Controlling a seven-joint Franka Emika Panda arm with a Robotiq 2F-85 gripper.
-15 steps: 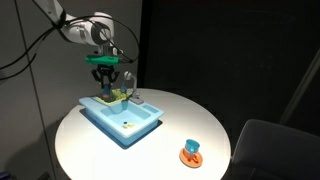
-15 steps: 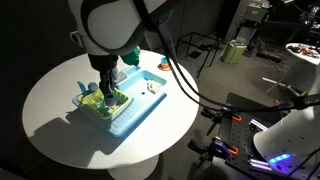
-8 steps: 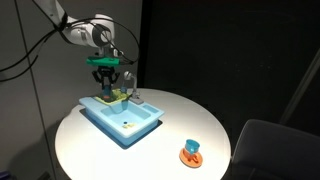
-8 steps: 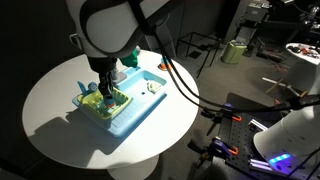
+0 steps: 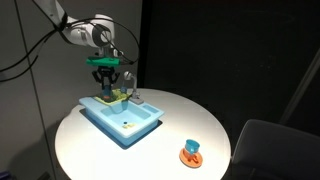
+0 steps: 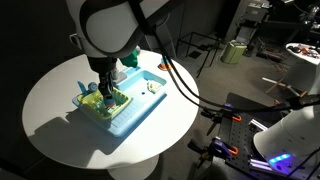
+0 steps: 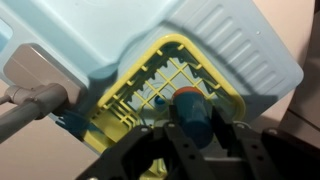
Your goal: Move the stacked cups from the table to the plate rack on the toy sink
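Observation:
I should open my gripper now: the stacked cups are just above the yellow plate rack's grid, inside the rack's rim.
The stacked cups [image 7: 188, 108], blue with an orange rim, sit between the jaws of my gripper [image 7: 190, 128], which is shut on them. They hang just above the yellow plate rack [image 7: 150, 85] at one end of the light blue toy sink [image 7: 225, 50]. In both exterior views my gripper [image 5: 105, 86] [image 6: 105, 88] points down over the rack [image 5: 119, 97] [image 6: 98, 107] on the sink [image 5: 125, 122] [image 6: 138, 102]. The cups are mostly hidden by the fingers there.
The sink stands on a round white table [image 5: 150, 150] [image 6: 60, 90]. A small blue and orange toy [image 5: 191, 152] sits near the table's front edge. A grey toy faucet [image 7: 35, 75] is beside the rack. A small white item [image 6: 150, 86] lies in the basin.

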